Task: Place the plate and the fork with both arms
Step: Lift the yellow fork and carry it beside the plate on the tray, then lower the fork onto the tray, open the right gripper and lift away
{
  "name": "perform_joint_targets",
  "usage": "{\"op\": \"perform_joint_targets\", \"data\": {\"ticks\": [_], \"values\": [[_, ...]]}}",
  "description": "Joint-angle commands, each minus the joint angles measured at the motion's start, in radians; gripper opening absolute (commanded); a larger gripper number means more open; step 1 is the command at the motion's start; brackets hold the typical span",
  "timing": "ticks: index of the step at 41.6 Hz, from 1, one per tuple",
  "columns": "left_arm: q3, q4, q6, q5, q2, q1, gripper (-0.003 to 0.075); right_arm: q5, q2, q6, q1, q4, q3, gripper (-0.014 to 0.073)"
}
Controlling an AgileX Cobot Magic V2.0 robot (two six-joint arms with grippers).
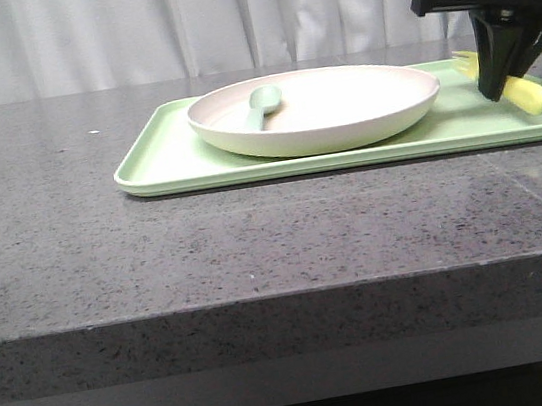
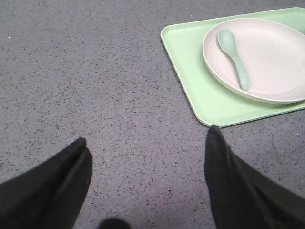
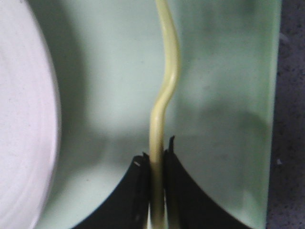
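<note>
My right gripper is ready to open now. The yellow fork (image 1: 526, 92) is low over the light-green tray and inside the tray's rim, so it would lie flat.
The cream-white plate (image 1: 313, 108) rests on the light-green tray (image 1: 159, 158) with a pale grey-green spoon (image 1: 259, 106) lying in it. At the tray's right end my right gripper (image 1: 504, 84) is shut on the yellow fork (image 1: 526, 92). In the right wrist view the fork (image 3: 164, 95) runs edge-on out from between the pressed fingers, above the tray, with the plate (image 3: 21, 119) beside it. My left gripper (image 2: 147, 145) is open over bare countertop, a short way off the tray's corner (image 2: 209, 121). The plate (image 2: 267, 57) and spoon (image 2: 234, 55) show beyond it.
A grey speckled stone countertop (image 1: 74, 241) carries the tray. Its front edge runs across the lower front view. A white curtain (image 1: 175, 25) hangs behind. The tray's short right rim (image 3: 272, 105) lies close to the fork, with countertop past it.
</note>
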Motion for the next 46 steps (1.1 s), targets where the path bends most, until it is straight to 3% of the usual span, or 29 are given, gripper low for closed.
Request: {"op": "perform_joint_targets", "data": {"ticks": [1, 9, 25, 41, 46], "values": [[-0.026, 0.007, 0.001, -0.074, 0.0, -0.007, 0.0493, -0.031, -0.036, -0.012, -0.004, 0.006, -0.022, 0.0006], [-0.026, 0.007, 0.001, -0.074, 0.0, -0.007, 0.0494, -0.033, -0.027, -0.012, -0.004, 0.006, -0.022, 0.0039], [-0.026, 0.007, 0.001, -0.074, 0.0, -0.007, 0.0493, -0.037, -0.026, -0.012, -0.004, 0.006, -0.022, 0.0456], [-0.026, 0.007, 0.001, -0.074, 0.0, -0.007, 0.0494, -0.035, -0.026, -0.012, -0.004, 0.004, -0.023, 0.047], [-0.026, 0.007, 0.001, -0.074, 0.0, -0.007, 0.0494, 0.023, -0.039, -0.012, -0.004, -0.006, -0.051, 0.047]]}}
